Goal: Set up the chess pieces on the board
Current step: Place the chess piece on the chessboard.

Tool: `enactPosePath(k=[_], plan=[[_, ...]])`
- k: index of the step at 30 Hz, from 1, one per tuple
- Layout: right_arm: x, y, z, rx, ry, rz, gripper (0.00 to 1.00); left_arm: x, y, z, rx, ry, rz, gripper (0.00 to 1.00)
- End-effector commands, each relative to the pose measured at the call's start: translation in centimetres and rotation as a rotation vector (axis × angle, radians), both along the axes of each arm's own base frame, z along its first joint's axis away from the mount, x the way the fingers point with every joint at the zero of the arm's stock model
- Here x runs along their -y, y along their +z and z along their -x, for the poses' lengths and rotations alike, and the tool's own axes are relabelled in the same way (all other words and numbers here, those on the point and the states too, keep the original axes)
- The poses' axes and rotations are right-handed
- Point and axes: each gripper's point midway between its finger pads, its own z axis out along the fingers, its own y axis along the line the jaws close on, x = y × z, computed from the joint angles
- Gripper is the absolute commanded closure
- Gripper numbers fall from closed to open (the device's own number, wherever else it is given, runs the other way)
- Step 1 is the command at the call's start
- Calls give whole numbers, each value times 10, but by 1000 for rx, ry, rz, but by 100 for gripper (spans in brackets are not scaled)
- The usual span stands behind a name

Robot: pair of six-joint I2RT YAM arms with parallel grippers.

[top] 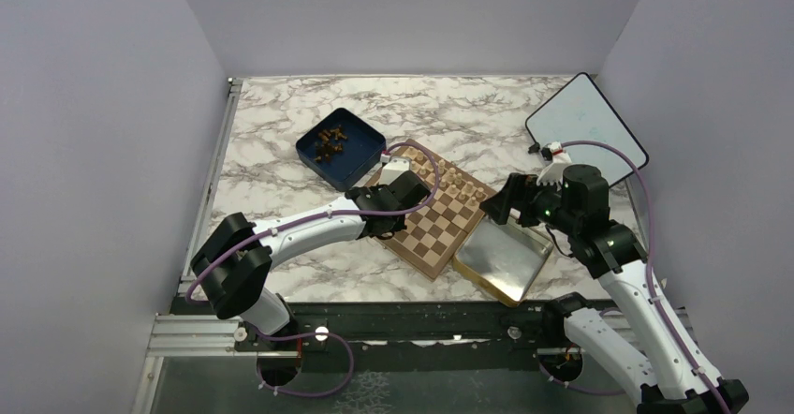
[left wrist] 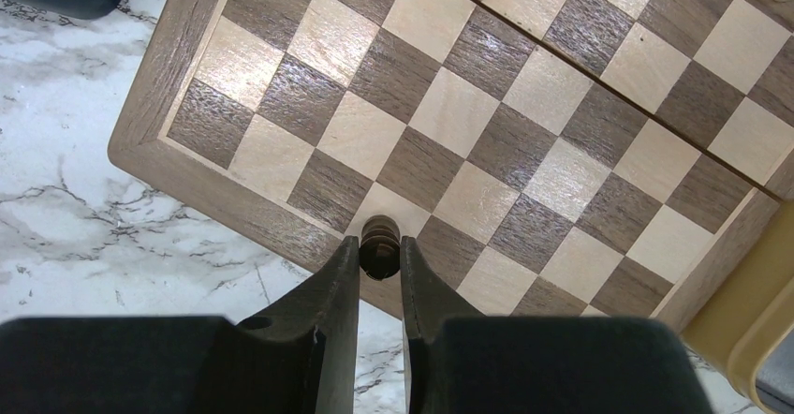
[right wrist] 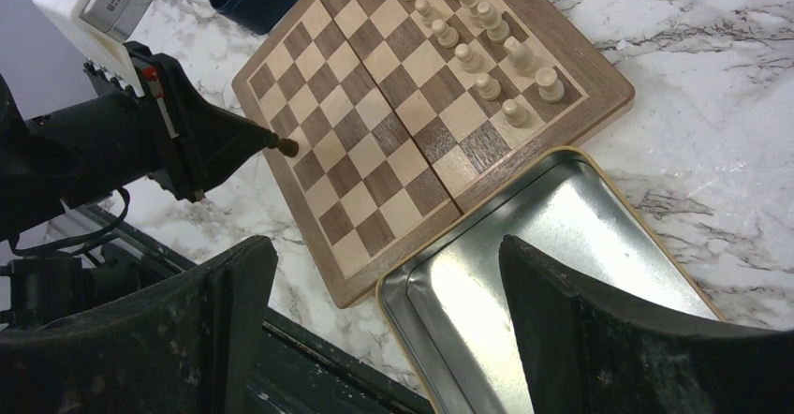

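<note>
The chess piece's base is at a free, flat pale square, so the piece would stand on that square, and it is now time for my left gripper to release the piece.
The wooden board (top: 440, 219) lies mid-table; it also shows in the left wrist view (left wrist: 524, 124) and the right wrist view (right wrist: 374, 152). My left gripper (left wrist: 380, 245) is shut on a dark brown chess piece (left wrist: 380, 238) and holds it over the board's near left edge; the same piece shows in the right wrist view (right wrist: 289, 148). More dark chess pieces (top: 330, 140) lie in the dark blue box (top: 360, 147). My right gripper (right wrist: 384, 273) is open and empty above the metal tray (right wrist: 562, 273).
Pale beige chessmen (right wrist: 487, 49) stand in rows on the board's far side. The gold-rimmed tray (top: 524, 269) touches the board's right edge. A small whiteboard (top: 585, 124) lies at the back right. Grey walls enclose the table.
</note>
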Motion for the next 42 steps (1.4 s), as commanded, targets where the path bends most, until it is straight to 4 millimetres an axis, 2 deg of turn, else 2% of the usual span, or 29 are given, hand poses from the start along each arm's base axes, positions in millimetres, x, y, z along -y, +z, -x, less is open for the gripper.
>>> enactPosePath(k=[1, 7, 19, 23, 29, 34, 42], plan=[[-1, 11, 2, 31, 10, 3, 5, -1, -4, -1, -2, 30, 7, 82], [-2, 11, 3, 30, 16, 5, 5, -3, -7, 1, -9, 37, 6, 77], [-6, 11, 3, 26, 33, 3, 5, 4, 0, 1, -13, 22, 34, 53], [-7, 14, 4, 27, 41, 5, 5, 9, 15, -4, 4, 15, 46, 50], [-10, 10, 7, 18, 52, 5, 5, 10, 53, -22, 57, 18, 93, 48], [-13, 7, 10, 7, 66, 0, 5, -14, 69, -51, 78, 71, 109, 48], [-17, 5, 11, -7, 80, -8, 5, -92, 79, -115, 138, 218, -23, 50]])
